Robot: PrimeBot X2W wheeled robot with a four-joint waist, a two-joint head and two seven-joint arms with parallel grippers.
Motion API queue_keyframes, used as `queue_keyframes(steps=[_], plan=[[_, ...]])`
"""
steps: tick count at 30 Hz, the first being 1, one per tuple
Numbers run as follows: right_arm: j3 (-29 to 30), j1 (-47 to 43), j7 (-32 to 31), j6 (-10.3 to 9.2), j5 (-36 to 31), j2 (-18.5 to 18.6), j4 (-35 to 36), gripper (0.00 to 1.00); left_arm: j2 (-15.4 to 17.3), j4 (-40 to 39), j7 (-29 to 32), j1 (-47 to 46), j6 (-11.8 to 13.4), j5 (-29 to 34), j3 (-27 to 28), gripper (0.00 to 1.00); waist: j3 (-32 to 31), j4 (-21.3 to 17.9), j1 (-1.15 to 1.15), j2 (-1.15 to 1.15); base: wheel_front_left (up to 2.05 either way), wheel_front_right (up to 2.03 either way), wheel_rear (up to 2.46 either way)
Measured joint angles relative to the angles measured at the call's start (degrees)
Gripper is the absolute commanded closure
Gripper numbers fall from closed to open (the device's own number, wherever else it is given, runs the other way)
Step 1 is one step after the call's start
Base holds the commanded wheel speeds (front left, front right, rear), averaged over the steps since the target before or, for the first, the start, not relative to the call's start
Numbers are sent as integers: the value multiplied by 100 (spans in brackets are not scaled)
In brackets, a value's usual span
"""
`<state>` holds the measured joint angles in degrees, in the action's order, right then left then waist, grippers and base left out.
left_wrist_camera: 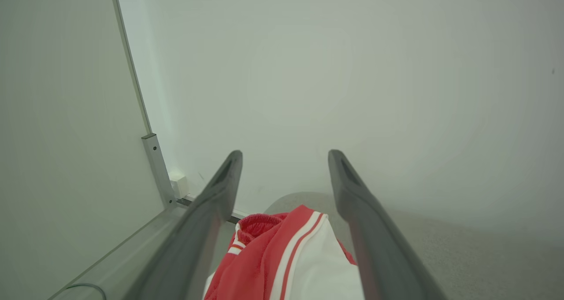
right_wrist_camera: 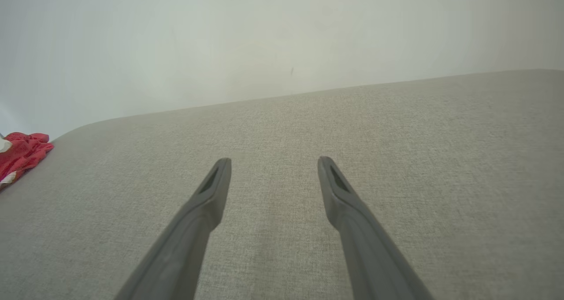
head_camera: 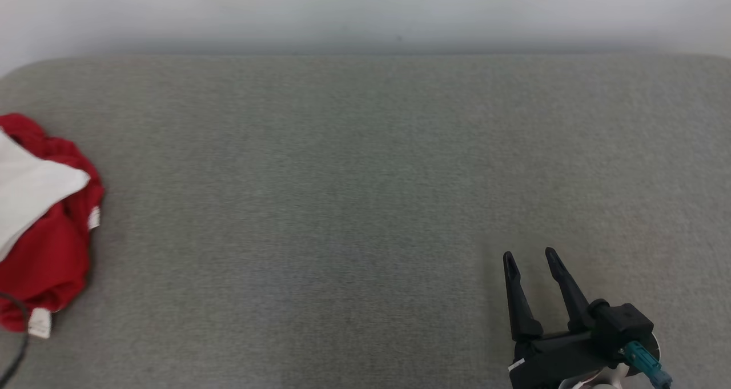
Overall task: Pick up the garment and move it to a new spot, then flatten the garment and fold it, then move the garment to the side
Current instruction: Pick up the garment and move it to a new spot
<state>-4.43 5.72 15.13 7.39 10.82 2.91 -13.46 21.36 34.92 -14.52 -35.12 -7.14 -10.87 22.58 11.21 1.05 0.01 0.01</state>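
My left gripper is about to grab the garment by its white striped edge (left_wrist_camera: 312, 231), which stands up in a fold while the red cloth slumps in a heap.
A crumpled red and white garment (head_camera: 48, 229) lies bunched at the far left edge of the grey fabric surface (head_camera: 365, 206), partly cut off by the head view's border. In the left wrist view my left gripper (left_wrist_camera: 284, 159) stands open just above the garment (left_wrist_camera: 282, 256), its red cloth and white stripes showing between the two fingers. My right gripper (head_camera: 530, 256) hovers open at the lower right of the surface, holding nothing. From the right wrist view the right gripper (right_wrist_camera: 273, 161) points over bare fabric, with the garment (right_wrist_camera: 20, 154) far off to the left.
A pale wall (head_camera: 365, 12) rises right behind the surface's far edge. A thin dark cable (head_camera: 14, 355) runs beside the garment at the lower left. A metal frame post (left_wrist_camera: 156, 168) and a panel stand to the left of the surface.
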Motion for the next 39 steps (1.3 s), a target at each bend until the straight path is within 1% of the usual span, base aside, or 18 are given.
queue_keyframes(steps=[4,8,10,14,16,20,23,24,25,31,36,39], plan=[[3,23,0,0,43,-1,32,0,527,639,267,-292,-9,-4,-164,0,245,-295,0,0,0,0,0],[33,63,0,0,90,-1,35,0,822,1210,563,-464,-33,-78,-283,0,464,-525,0,0,0,0,0],[35,78,0,0,105,-1,34,0,950,1504,825,-546,-36,-97,-369,0,554,-614,0,0,0,0,0],[44,78,0,0,120,-1,34,0,1053,1805,1018,-666,-37,-147,-475,0,663,-702,0,0,0,0,0],[55,90,0,0,120,-1,33,0,1103,2047,1268,-755,-38,-141,-539,0,717,-733,0,0,0,0,0],[71,130,0,0,116,-2,27,0,1192,2510,1804,-875,84,-131,-605,0,772,-750,0,0,0,0,0],[123,131,0,0,98,-1,22,0,1204,2630,1874,-968,98,-132,-652,0,779,-751,-1,0,0,0,0],[140,129,0,0,92,0,22,0,1214,2655,1911,-1006,110,-125,-689,4,777,-750,-1,0,0,0,0],[154,128,0,0,90,-1,22,0,1212,2685,1908,-1027,111,-125,-704,100,776,-748,-1,0,0,0,0],[202,126,0,0,75,-2,-18,0,1195,2805,1837,-1075,159,-80,-805,100,738,-720,-1,0,0,0,0],[267,98,0,0,62,-3,-30,0,1170,2639,1338,-1091,158,-73,-897,100,651,-654,-1,0,0,0,0],[325,27,0,0,34,-2,-48,0,1148,2418,843,-1166,155,-74,-921,100,561,-592,-1,0,0,0,0]])
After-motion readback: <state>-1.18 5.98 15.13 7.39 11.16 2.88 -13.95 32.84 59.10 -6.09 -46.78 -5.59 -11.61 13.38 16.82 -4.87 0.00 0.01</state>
